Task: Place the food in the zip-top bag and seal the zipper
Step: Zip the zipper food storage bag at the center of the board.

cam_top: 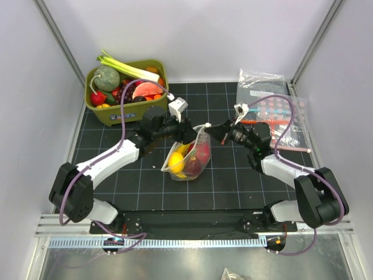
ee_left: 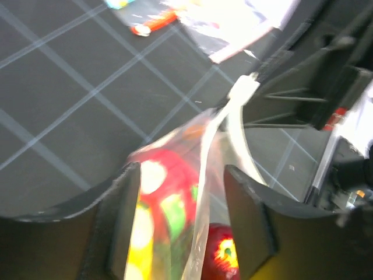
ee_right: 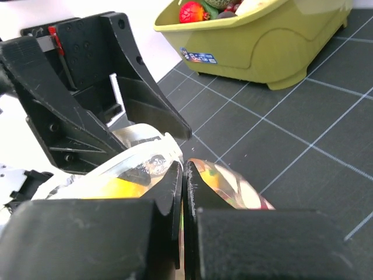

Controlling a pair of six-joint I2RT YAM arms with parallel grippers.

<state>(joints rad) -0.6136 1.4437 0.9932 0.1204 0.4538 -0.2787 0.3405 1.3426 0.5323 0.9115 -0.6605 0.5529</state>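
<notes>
The bag's pale zipper strip [cam_top: 203, 128] [ee_left: 231, 106] near my right gripper is the part my left gripper should grab next, to seal the zipper along its length.
The zip-top bag [cam_top: 189, 163] stands on the black mat in the middle, held up by its mouth. It holds food: a yellow piece [cam_top: 176, 162] and a red fruit [cam_top: 201, 154]. My right gripper [cam_top: 213, 130] is shut on the right end of the bag's top edge, the jaws pressed together on the film [ee_right: 185, 175]. The pale zipper strip [ee_right: 145, 154] runs left from there. My left gripper [cam_top: 189, 136] is open and straddles the bag's top edge [ee_left: 183, 216]. The film and zipper [ee_left: 233, 122] pass between its fingers [ee_left: 123, 221], with a red fruit [ee_left: 224, 251] below.
A green bin [cam_top: 125, 90] with several toy fruits and vegetables stands at the back left; it also shows in the right wrist view [ee_right: 274, 41]. Clear bags with pink-red dots [cam_top: 280, 114] lie at the back right. White walls close in on three sides.
</notes>
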